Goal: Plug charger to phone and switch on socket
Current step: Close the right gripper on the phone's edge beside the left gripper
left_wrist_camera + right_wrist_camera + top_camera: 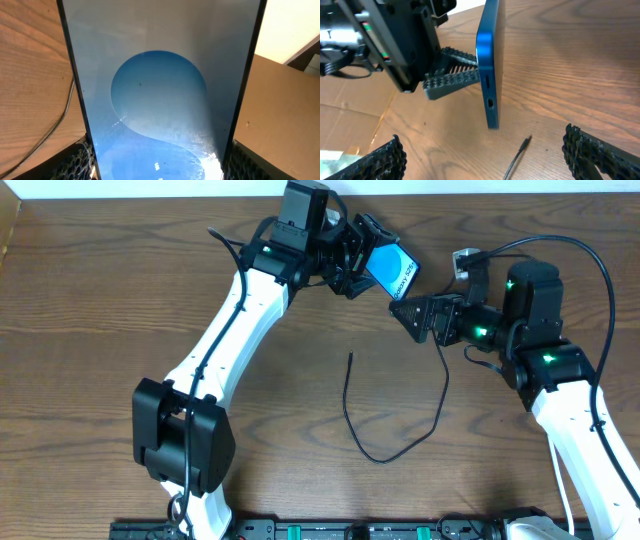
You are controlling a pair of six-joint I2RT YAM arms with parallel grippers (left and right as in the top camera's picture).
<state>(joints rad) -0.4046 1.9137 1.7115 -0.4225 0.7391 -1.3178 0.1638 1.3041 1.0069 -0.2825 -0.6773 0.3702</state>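
Observation:
I will next pinch the phone's port end (406,281) (489,81) front-to-back with my right gripper. My left gripper can then regrip the phone's far end for plugging.
My left gripper (362,268) is shut on the phone (392,268) and holds it tilted above the table at the back. The blue-and-white screen fills the left wrist view (160,95), with the fingers (160,162) at both side edges. In the right wrist view the phone (487,75) stands edge-on, its port facing the camera. My right gripper (405,310) is open and empty just right of the phone. The charger cable (385,458) lies looped on the table, its free tip (525,143) to the left of my open right fingers (485,155). The socket (464,259) is hidden behind the right arm.
The brown wooden table (90,310) extends to the left and front. A thick black robot cable (600,270) arcs over the right arm. Cardboard (355,120) lies beyond the table's edge in the right wrist view.

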